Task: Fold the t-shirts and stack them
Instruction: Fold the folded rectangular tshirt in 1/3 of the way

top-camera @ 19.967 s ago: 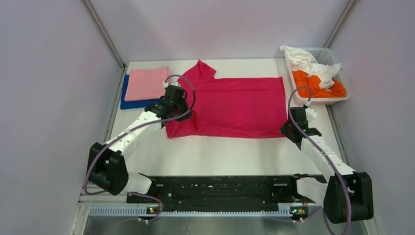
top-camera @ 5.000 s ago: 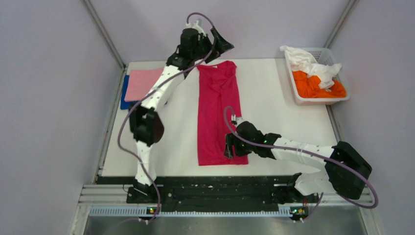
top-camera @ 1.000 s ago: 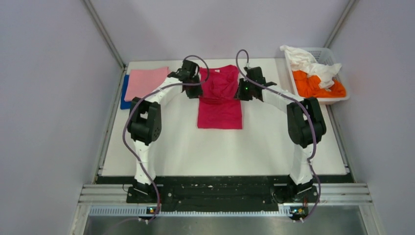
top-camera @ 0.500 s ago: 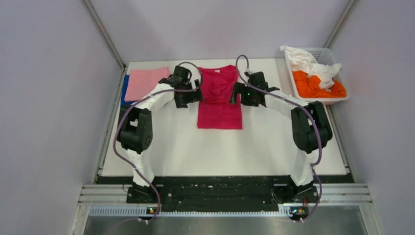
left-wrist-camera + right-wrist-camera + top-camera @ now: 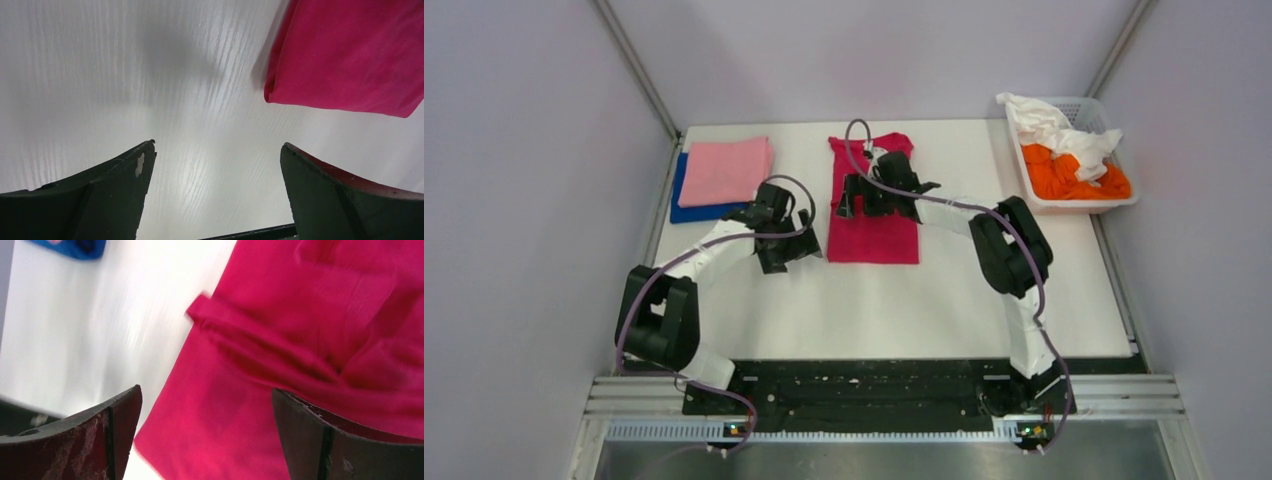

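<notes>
I should next grab the magenta-red t-shirt with my left gripper by its near corner, to fold its near edge over its wrinkled half.
A magenta-red t-shirt lies folded into a narrow rectangle at the table's middle back, its upper half wrinkled. My right gripper hovers open over its left part; the right wrist view shows cloth under the spread fingers, nothing pinched. My left gripper is open just left of the shirt's near corner, over bare table. In the left wrist view the shirt's corner sits beyond the empty gripper. A folded light pink t-shirt rests on a folded royal blue one at the back left.
A white slotted basket at the back right holds a crumpled orange t-shirt and a white t-shirt. Walls close the table on the left, back and right. A black rail runs along the near edge.
Both grippers have opened and let go of the magenta-red shirt. The left one pulled back toward the near left, off the cloth. The right one swung left over the shirt.
</notes>
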You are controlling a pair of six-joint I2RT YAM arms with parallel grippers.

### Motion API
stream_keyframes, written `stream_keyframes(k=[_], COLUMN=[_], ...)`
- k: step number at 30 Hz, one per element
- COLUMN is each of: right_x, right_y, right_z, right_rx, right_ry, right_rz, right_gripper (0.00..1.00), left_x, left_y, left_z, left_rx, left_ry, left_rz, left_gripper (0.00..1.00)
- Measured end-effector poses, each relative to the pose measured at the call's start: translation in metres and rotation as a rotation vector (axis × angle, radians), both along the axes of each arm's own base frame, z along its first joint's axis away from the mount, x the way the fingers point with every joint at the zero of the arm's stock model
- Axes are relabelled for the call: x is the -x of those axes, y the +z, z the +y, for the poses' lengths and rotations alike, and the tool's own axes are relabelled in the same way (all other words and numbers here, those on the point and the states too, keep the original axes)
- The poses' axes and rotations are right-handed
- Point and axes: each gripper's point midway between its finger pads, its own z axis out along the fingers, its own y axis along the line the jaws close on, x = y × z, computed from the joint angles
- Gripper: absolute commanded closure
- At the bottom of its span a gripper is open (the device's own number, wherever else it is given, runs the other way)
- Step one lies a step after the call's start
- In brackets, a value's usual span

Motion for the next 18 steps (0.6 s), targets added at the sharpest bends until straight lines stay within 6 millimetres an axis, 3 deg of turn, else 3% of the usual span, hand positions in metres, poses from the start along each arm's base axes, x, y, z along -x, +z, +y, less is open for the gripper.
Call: stream_keyframes(k=[6, 11, 14, 16, 18], right_x=[-0.056, -0.09, -0.093, -0.083, -0.059], right_y=[-0.012, 0.008, 0.011, 0.009, 0.006], right_z=[0.003, -0.014, -0.024, -0.037, -0.053], right_rx=[0.034, 0.032, 0.032, 0.047, 0.069], right_ry=[-0.113, -0.226, -0.258, -0.278, -0.293], right_rz=[-0.072, -0.141, -0.144, -0.13, -0.105], right_gripper=[0.01, 0.01, 0.01, 0.01, 0.01], left_x=[0.005, 0.005, 0.0, -0.007, -0.015], left_y=[-0.002, -0.002, -0.001, -0.004, -0.009], left_z=[0.001, -0.001, -0.005, -0.01, -0.015], left_rx=[0.008, 0.022, 0.041, 0.055, 0.068], left_ry=[0.015, 0.017, 0.014, 0.016, 0.016], left_rz=[0.009, 0.002, -0.011, -0.011, -0.004], left_gripper=[0.01, 0.01, 0.06, 0.11, 0.16])
